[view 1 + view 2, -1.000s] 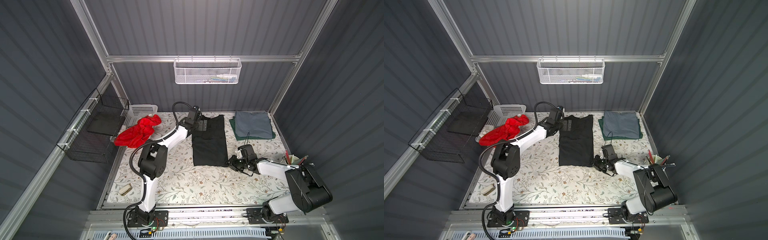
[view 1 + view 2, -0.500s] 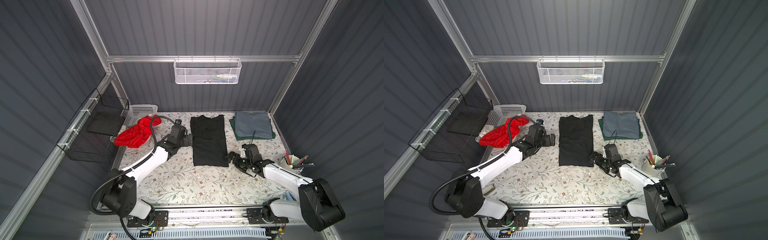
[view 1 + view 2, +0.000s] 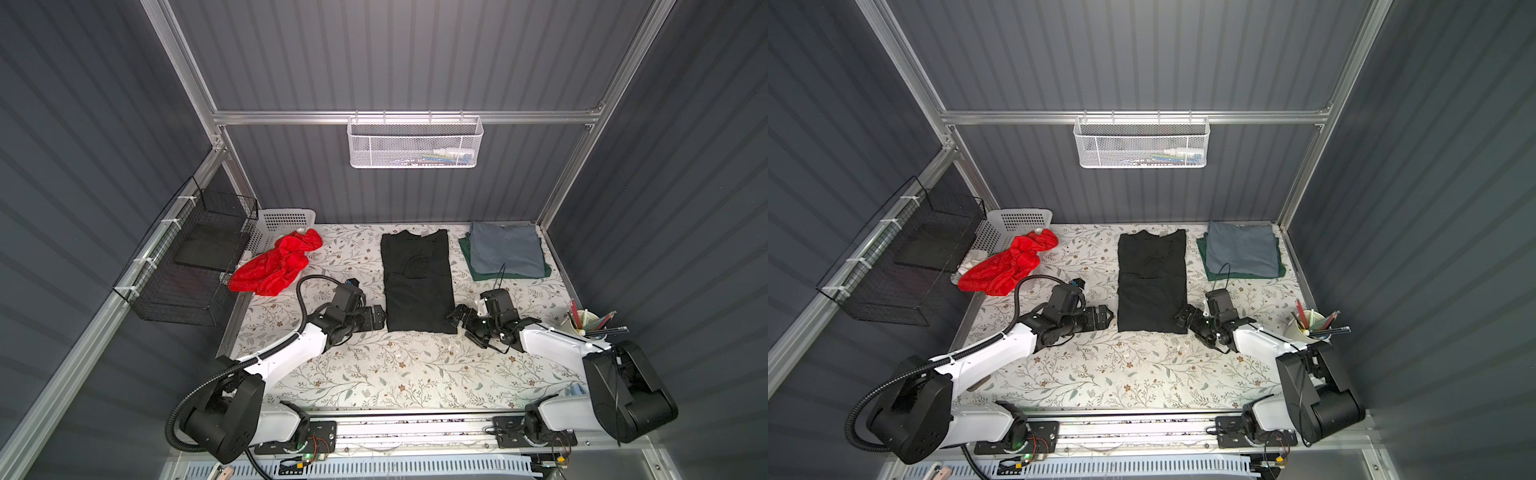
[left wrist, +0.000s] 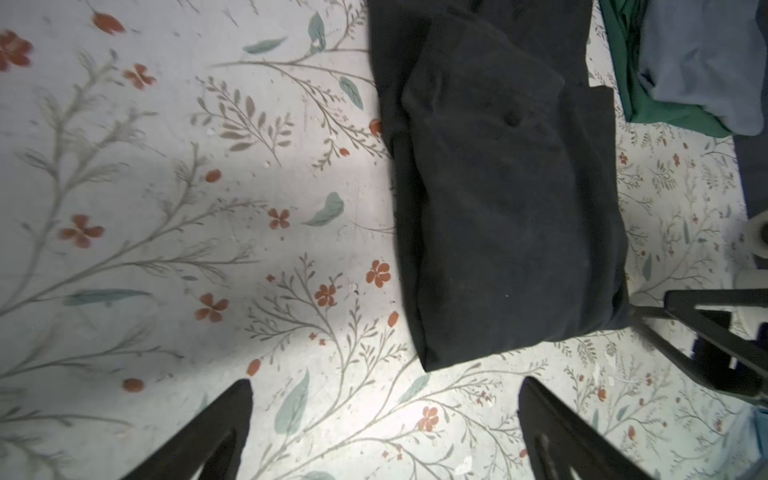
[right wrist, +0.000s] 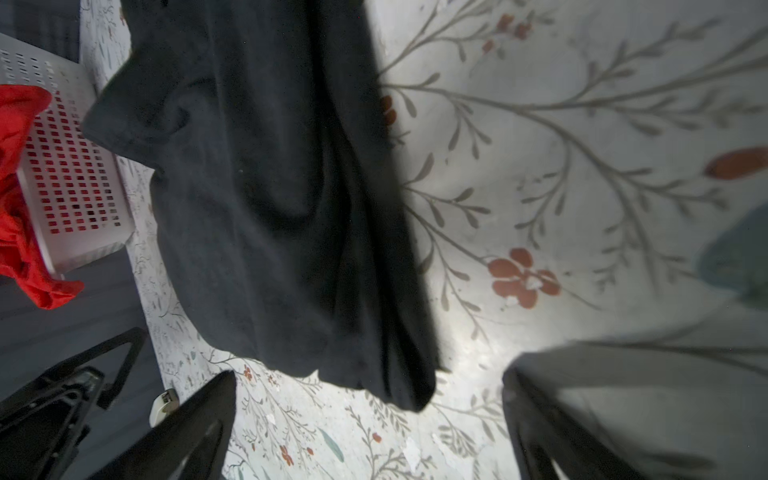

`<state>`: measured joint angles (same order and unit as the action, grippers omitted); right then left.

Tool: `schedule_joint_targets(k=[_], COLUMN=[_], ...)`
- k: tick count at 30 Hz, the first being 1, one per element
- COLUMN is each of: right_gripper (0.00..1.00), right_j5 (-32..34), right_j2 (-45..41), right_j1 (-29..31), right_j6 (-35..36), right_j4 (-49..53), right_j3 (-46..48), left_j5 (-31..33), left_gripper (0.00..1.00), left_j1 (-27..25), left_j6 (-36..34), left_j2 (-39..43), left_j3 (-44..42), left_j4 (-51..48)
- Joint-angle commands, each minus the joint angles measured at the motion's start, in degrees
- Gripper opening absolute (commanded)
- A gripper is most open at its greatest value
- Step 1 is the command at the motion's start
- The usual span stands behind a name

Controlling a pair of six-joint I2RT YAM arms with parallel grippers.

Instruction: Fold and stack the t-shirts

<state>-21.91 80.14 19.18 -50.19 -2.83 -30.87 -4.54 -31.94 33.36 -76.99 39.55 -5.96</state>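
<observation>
The black t-shirt needs its hem folded toward the collar [image 3: 414, 234]. I will grip the t-shirt by its near corner [image 3: 453, 328] with my right gripper next, opposite my left gripper.
The black t-shirt [image 3: 415, 282] [image 3: 1150, 278] lies flat in a long folded strip mid-table. My left gripper [image 3: 380, 318] [image 3: 1106, 318] stands open at its near left corner; in the left wrist view the corner of the black t-shirt [image 4: 498, 187] lies just ahead of the left gripper [image 4: 386, 384]. My right gripper [image 3: 457, 318] [image 3: 1183, 318] stands open at the near right corner, and the black t-shirt [image 5: 270, 187] reaches down between the fingers of the right gripper [image 5: 370, 378]. A folded blue-grey t-shirt [image 3: 505, 253] rests on a green t-shirt [image 3: 469, 266] at the back right. The red t-shirt [image 3: 274, 264] lies crumpled at the left.
A white perforated basket [image 3: 282, 224] stands behind the red t-shirt. Black wire baskets [image 3: 195, 257] hang on the left wall and a white mesh basket [image 3: 415, 143] on the back wall. A cup of pencils [image 3: 586, 324] stands by the right arm.
My left arm has drawn back from the black t-shirt's far collar end to its near left corner. My right gripper has opened at the near right corner.
</observation>
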Motion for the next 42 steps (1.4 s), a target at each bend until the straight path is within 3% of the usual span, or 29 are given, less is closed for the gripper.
schedule_joint_targets(k=[1,10,15,17,20,24,32,34,38,42], right_gripper=[0.97,0.77,0.72,0.68,0.64,0.54,0.45,0.43,0.35,0.15], right_j5=[-3.7,-7.5,-6.5,-6.2,-5.9,-5.8,-5.4,-5.3,-5.5,-6.1], right_j2=[3.7,9.7,8.2,7.5,7.0,7.2,8.1,8.3,8.9,9.2], right_j1=[0.2,0.2,0.2,0.2,0.2,0.2,0.2,0.1,0.1,-0.1], right_j6=[-2.5,-6.9,-8.9,-9.6,-9.9,-9.8,-9.6,-9.5,-9.2,-7.9], right_j4=[-2.4,-12.6,-15.5,-16.7,-17.3,-17.6,-18.3,-18.6,-19.0,-17.0], right_j3=[0.3,4.1,7.9,9.4,10.6,11.0,11.0,11.0,10.5,9.2], left_j5=[-5.2,-6.5,-6.7,-6.6,-7.6,-8.5,-9.3,-9.4,-10.0,-10.4], left_gripper=[0.99,0.92,0.88,0.83,0.65,0.62,0.53,0.47,0.25,0.0], left_j1=[-0.6,-1.6,-1.9,-1.9,-1.9,-2.0,-2.1,-2.0,-2.0,-2.1], left_j6=[4.6,7.9,9.7,10.2,11.0,12.8,14.1,14.1,13.8,12.8], left_j2=[-2.0,-7.6,-8.9,-9.7,-11.5,-14.3,-18.6,-19.3,-20.6,-21.2], left_j3=[-1.3,-2.3,-3.6,-3.9,-4.0,-4.5,-4.4,-4.3,-3.8,-2.6], left_j4=[6.4,10.8,12.2,12.7,13.8,15.7,17.6,17.6,17.9,16.8])
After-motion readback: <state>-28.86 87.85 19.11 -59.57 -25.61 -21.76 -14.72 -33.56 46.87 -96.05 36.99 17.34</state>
